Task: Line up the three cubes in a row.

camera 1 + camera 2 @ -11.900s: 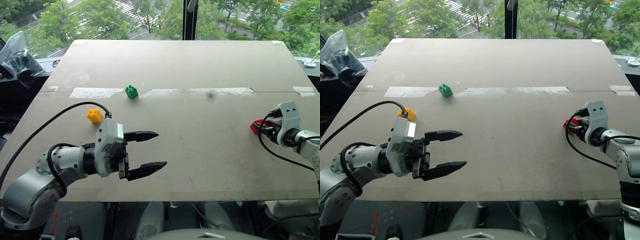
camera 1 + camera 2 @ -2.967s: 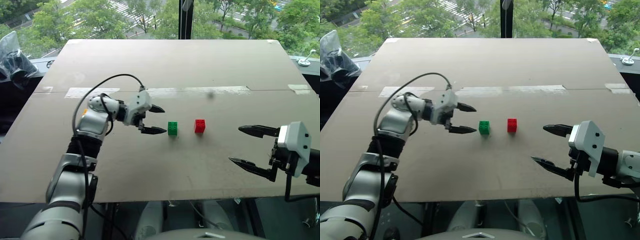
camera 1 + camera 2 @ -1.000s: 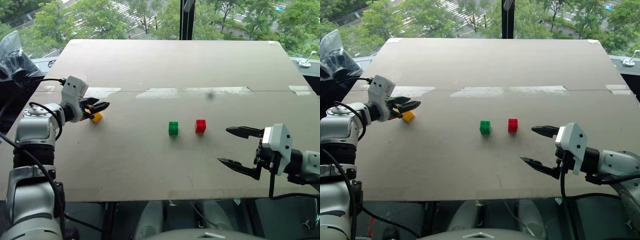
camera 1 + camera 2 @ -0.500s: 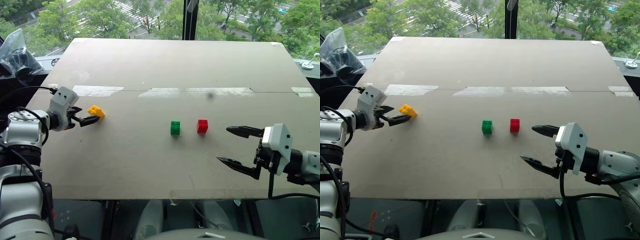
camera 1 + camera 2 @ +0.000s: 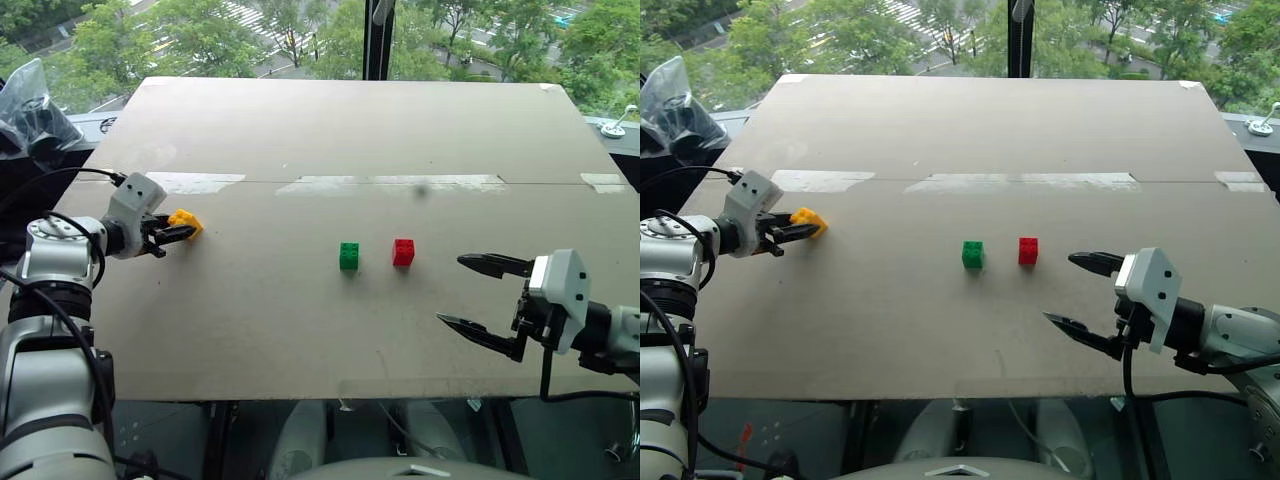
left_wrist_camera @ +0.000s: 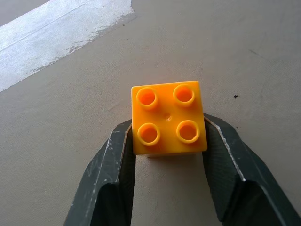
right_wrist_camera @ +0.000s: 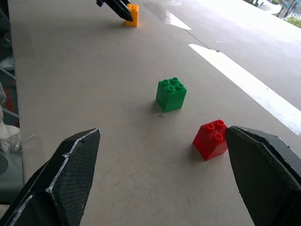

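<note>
I need to move the yellow cube [image 5: 186, 221] with my left gripper to the spot beside the green cube [image 5: 349, 255] before I release it, since it sits short of that spot.
The yellow cube [image 5: 186, 221] sits on the board at the far left, studs up, pinched between the two black fingers of my left gripper [image 5: 180, 231]; the left wrist view shows both fingers pressed against the sides of the yellow cube [image 6: 168, 118]. Near the board's middle the green cube [image 5: 349, 255] and the red cube [image 5: 403, 251] stand side by side with a small gap. My right gripper [image 5: 482, 295] hovers open to the right of the red cube, nothing between its fingers.
The tan board [image 5: 340, 130] has a strip of pale tape [image 5: 390, 184] across its middle. A window post [image 5: 377, 38] rises behind the far edge. A clear plastic bag [image 5: 30, 105] lies off the board's left corner.
My left gripper has closed on the yellow cube, which had been lying just off its open fingertips. The right arm has hardly moved, and its gripper has stayed open.
</note>
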